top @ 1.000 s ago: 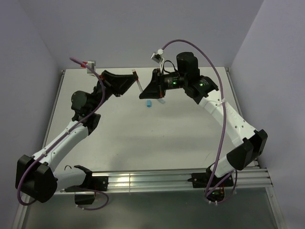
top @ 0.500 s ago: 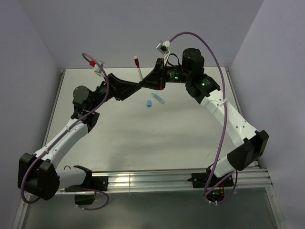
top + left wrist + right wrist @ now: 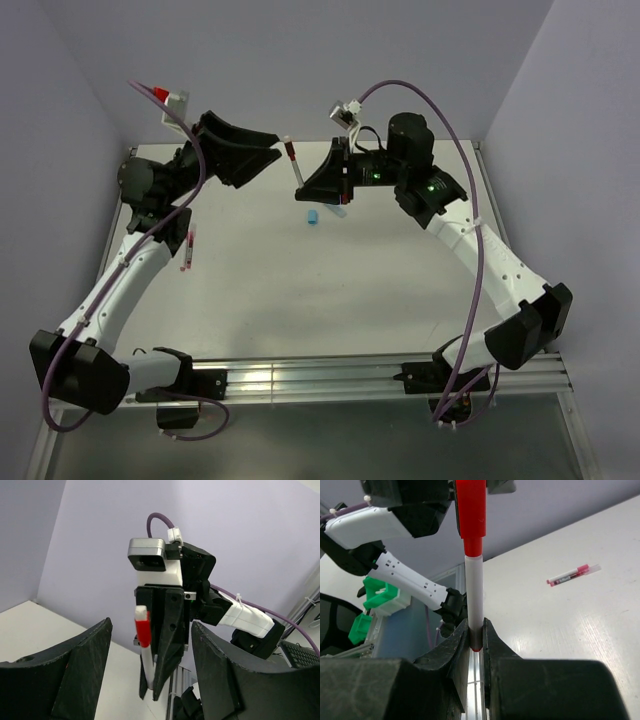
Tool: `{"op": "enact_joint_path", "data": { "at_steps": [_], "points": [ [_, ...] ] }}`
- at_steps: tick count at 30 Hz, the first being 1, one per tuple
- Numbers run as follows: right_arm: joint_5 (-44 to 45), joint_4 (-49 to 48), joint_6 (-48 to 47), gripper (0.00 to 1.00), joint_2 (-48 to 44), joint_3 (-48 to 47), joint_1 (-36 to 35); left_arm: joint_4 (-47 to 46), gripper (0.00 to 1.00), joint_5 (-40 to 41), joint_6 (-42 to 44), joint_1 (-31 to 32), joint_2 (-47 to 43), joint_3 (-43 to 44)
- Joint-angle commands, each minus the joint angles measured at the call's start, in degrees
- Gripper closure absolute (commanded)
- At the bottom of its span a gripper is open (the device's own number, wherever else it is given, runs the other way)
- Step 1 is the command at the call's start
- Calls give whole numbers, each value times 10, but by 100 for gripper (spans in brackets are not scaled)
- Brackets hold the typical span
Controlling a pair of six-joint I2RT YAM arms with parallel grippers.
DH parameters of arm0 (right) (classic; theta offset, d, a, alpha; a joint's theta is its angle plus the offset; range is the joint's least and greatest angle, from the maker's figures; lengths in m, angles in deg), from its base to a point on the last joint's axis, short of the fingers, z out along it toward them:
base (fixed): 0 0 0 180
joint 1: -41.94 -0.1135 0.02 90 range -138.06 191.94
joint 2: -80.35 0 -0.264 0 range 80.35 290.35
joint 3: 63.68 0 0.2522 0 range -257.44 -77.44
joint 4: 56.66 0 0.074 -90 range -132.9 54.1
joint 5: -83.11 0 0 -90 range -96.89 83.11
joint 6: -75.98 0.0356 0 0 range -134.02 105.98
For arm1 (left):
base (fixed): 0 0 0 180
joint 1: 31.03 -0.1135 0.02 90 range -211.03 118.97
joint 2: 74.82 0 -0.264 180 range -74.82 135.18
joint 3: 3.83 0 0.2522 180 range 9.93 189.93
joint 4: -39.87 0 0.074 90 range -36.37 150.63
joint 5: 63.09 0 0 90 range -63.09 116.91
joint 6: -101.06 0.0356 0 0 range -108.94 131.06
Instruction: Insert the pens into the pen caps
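I should grab the pen's red cap (image 3: 290, 149) (image 3: 143, 630) with my left gripper and leave the pen's white body to my right gripper until my left grip is firm, to take over the capped pen and bring it to the other pens.
My right gripper (image 3: 305, 190) is shut on the lower end of a white pen (image 3: 296, 172) that has a red cap (image 3: 291, 153) on its top end. It holds the pen upright above the table. The right wrist view shows the barrel (image 3: 474, 595) pinched between the fingers and the red cap (image 3: 471, 510) above. My left gripper (image 3: 272, 150) is wide open and empty, just left of the pen's capped end. In its wrist view the pen (image 3: 146, 665) stands between its spread fingers (image 3: 75, 670). A light blue cap (image 3: 312, 216) lies on the table below the pen.
Another pen with red ends (image 3: 186, 250) lies on the table's left side, also in the right wrist view (image 3: 572, 573). A small clear piece (image 3: 340, 211) lies by the blue cap. Purple walls enclose the white table (image 3: 330, 290).
My left gripper has opened, let go near the pen's top and drawn back to the left. The pen stays capped in my right gripper, now slightly higher. The pen on the table's left side is uncovered.
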Motion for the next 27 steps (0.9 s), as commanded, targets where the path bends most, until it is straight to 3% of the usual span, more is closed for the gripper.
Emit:
{"op": "enact_joint_path", "data": {
  "at_steps": [1, 20, 27],
  "points": [
    [-23, -29, -3, 100, -26, 5, -9, -25, 30, -14, -6, -1, 24, 27],
    [-2, -21, -14, 100, -13, 7, -28, -100, 35, -10, -72, 2, 48, 34],
    [10, -15, -16, 100, -5, 3, -27, -98, 42, -18, -69, 11, 47, 33]
  ]
}}
